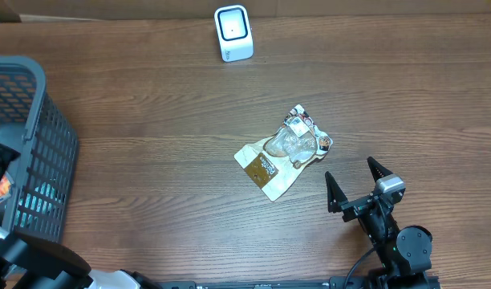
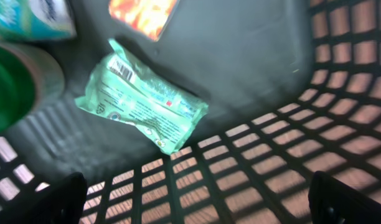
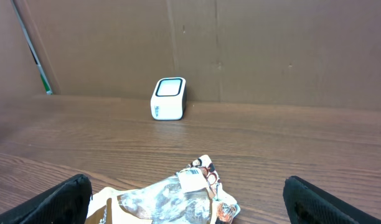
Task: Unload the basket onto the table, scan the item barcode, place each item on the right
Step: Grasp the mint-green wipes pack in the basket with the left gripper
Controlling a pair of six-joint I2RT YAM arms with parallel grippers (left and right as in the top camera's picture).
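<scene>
The light green packet (image 2: 141,102) must keep its barcode (image 2: 172,123) uncovered to scan, so my left gripper will next grab the packet near its end away from the barcode.
A white barcode scanner (image 1: 233,32) stands at the table's far edge, also visible in the right wrist view (image 3: 169,98). A crumpled clear-and-brown snack packet (image 1: 284,151) lies mid-table. My right gripper (image 1: 356,186) hovers open just near-right of it, and the packet (image 3: 172,199) shows low between its fingers (image 3: 60,202). My left gripper (image 2: 197,208) is open inside the grey basket (image 1: 29,144), above its slatted wall. A light green packet (image 2: 141,102) with a barcode at its upper left end lies on the basket floor ahead of it, untouched.
The basket also holds a green round container (image 2: 16,81), an orange packet (image 2: 144,14) and a teal-white pack (image 2: 28,18). A cardboard wall (image 3: 240,43) rises behind the scanner.
</scene>
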